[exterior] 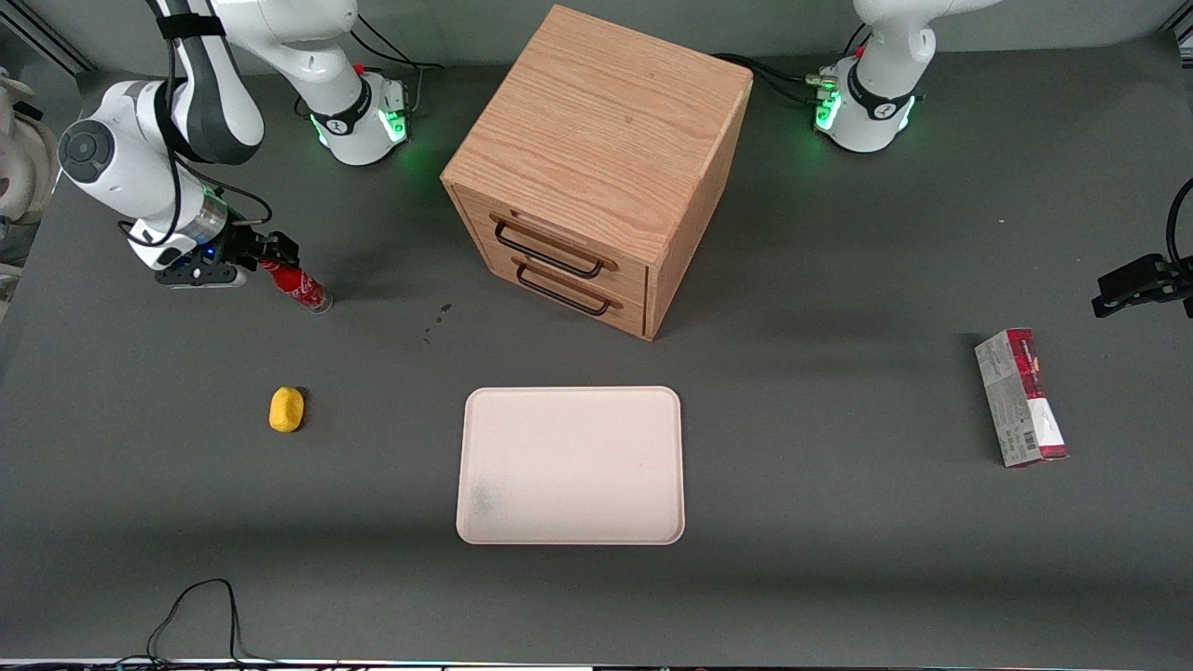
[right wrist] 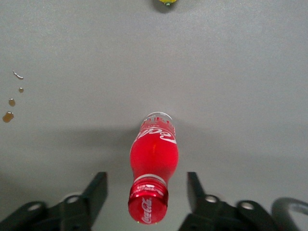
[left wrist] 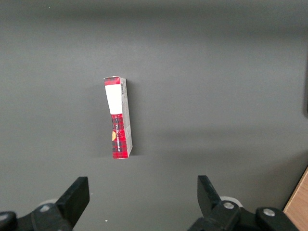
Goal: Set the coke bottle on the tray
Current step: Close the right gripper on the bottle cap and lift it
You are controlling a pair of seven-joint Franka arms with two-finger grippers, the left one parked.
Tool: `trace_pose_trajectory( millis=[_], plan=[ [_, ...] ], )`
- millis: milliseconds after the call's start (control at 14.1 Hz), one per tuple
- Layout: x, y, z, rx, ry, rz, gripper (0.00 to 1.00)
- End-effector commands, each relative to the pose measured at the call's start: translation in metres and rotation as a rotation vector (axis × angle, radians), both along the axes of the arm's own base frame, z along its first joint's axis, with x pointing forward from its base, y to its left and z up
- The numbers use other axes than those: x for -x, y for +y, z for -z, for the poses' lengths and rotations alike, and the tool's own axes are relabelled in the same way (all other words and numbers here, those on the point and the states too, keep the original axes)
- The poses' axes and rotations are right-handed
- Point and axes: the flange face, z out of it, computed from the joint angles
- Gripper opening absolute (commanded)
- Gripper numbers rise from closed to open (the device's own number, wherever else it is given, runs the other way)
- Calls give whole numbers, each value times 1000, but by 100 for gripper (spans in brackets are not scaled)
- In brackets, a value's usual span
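My gripper needs to grab the bottle by its capped top (exterior: 274,272) next. Then it can put the coke bottle on the tray (exterior: 578,466).
The coke bottle (exterior: 298,286) (right wrist: 154,159), small and red with a red cap and white script, stands on the grey table toward the working arm's end. My gripper (exterior: 267,253) (right wrist: 147,176) is open around its top: one finger stands on each side of the cap and neck with a gap on both sides, touching neither. The cream tray (exterior: 578,466) lies flat with nothing on it, nearer the front camera than the wooden cabinet, well away from the bottle.
A yellow lump (exterior: 286,409) (right wrist: 166,2) lies nearer the front camera than the bottle. A wooden drawer cabinet (exterior: 596,158) stands mid-table. A red-and-grey carton (exterior: 1021,396) (left wrist: 119,118) lies toward the parked arm's end. Small liquid spots (exterior: 436,321) (right wrist: 12,102) mark the table.
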Motion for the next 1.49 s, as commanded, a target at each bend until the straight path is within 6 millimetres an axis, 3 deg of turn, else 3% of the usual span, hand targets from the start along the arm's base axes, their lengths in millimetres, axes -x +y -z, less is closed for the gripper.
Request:
trace_pose_trajectory(
  millis=[0,71,284,426,568,710,994,1207,1420],
  plan=[
    [-1,-2,0,3,-8,-21,30],
    [-1,-2,-1,3,-9,-24,18],
    [-2,-2,-2,3,-9,-29,4],
    [-6,-2,-13,3,0,-28,0],
    [-19,-3,-40,5,5,-27,0],
    [-38,-6,-84,8,15,-19,0],
    [-70,-13,-204,13,43,-11,0],
    [-84,-14,-281,20,28,-15,0],
    [-92,-14,-339,20,24,-12,0]
  ],
)
